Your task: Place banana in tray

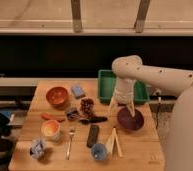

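My gripper grabs the banana by its narrow joined end next, to place the banana in the green tray (105, 84).
The banana (113, 141) is a pale cream-yellow bunch of narrow splayed pieces lying on the wooden table near its front edge, next to a blue cup (98, 151). The green tray (105, 84) sits at the table's back right, partly hidden by my arm. My gripper (122, 106) hangs from the white arm just in front of the tray and above the purple bowl's (130, 120) back rim. Its two pale fingers (112, 104) are spread apart and empty. It is well behind and above the banana.
Also on the table are an orange bowl (57, 96), a blue sponge (78, 91), a reddish cluster (86, 105), an orange stick (50, 117), a dark brown bar (93, 135), a fork (70, 143), an orange cup (50, 130) and a crumpled wrapper (37, 148). A wall runs behind the table.
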{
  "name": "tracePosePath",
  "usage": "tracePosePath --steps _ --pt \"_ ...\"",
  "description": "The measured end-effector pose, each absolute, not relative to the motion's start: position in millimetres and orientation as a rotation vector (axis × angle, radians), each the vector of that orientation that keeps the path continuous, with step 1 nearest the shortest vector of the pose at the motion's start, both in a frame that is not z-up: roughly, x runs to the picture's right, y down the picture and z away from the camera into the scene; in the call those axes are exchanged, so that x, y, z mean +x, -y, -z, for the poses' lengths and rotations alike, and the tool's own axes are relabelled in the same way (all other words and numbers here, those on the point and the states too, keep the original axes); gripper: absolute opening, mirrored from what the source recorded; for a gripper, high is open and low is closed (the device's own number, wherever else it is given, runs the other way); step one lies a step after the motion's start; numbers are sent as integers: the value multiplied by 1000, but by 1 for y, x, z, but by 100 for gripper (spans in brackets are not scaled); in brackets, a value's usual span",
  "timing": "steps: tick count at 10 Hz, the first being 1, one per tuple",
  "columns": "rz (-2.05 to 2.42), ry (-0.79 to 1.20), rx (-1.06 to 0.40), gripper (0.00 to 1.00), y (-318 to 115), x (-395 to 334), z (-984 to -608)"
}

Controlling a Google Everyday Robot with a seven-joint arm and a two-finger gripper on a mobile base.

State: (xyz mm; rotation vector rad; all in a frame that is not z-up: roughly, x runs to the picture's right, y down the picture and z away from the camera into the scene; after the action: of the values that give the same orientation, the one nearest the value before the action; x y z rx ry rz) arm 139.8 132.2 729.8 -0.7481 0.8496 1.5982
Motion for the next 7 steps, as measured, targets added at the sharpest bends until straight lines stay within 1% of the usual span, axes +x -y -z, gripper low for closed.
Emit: tracePosePath --steps 1,4,7 --pt "-1596 -870 -753 74 -148 136 -726" --pt "-1604 -886 -789 74 -175 129 -716" --pt "-1603 -913 -866 74 -206 120 -730"
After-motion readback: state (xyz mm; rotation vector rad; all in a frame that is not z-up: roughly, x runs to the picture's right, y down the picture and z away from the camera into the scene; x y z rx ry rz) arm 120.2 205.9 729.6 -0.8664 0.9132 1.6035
